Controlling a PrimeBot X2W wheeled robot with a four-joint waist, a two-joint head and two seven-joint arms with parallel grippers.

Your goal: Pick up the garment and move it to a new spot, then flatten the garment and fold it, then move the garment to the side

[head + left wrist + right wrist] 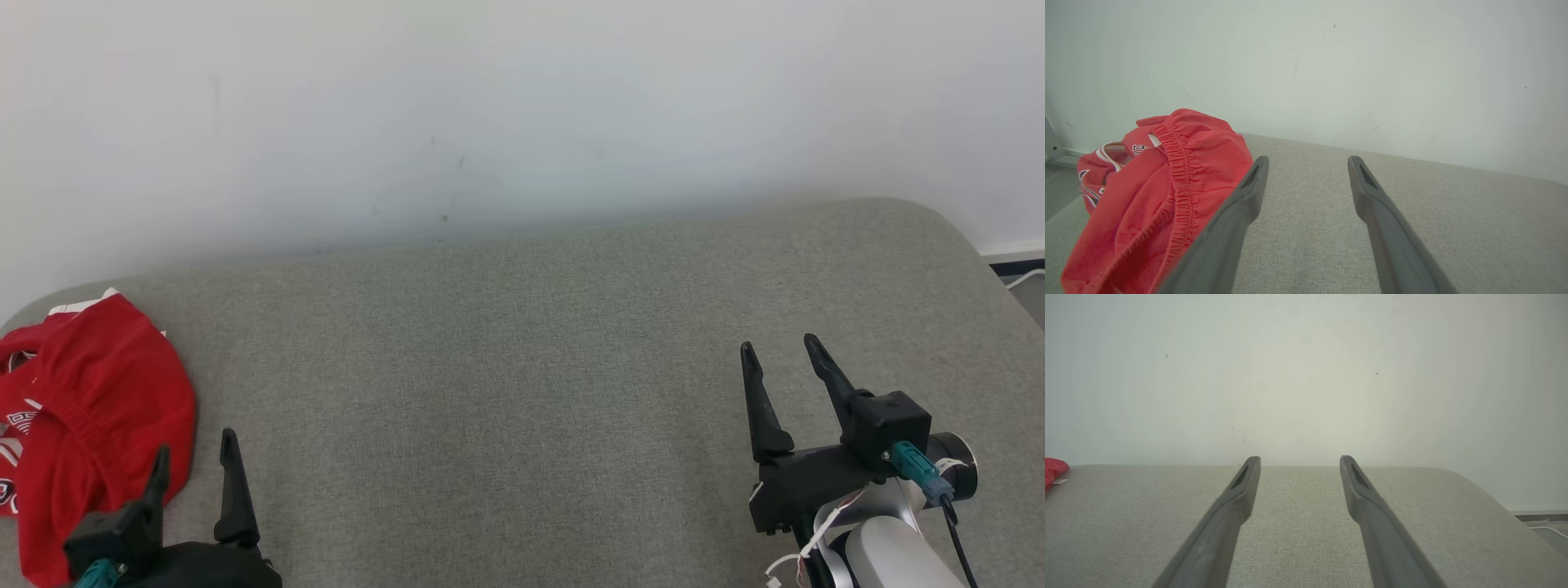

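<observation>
The elastic waistband stands up in a gathered fold while the red cloth hangs loose around it, so my left gripper needs to grab the garment there next.
The garment is a crumpled red piece with white trim and an elastic waistband, heaped at the far left of the grey padded surface. My left gripper stands open just to its right, the left finger close beside the red cloth, nothing between the fingers. In the left wrist view the garment bulges left of the open left gripper. My right gripper is open at the lower right, far from the cloth. In the right wrist view the right gripper points at the wall, and a red edge of the garment shows at far left.
A pale wall rises right behind the surface's far edge. The surface has a rounded far right corner, with floor and a white cable beyond it. Bare grey fabric spans the middle and right.
</observation>
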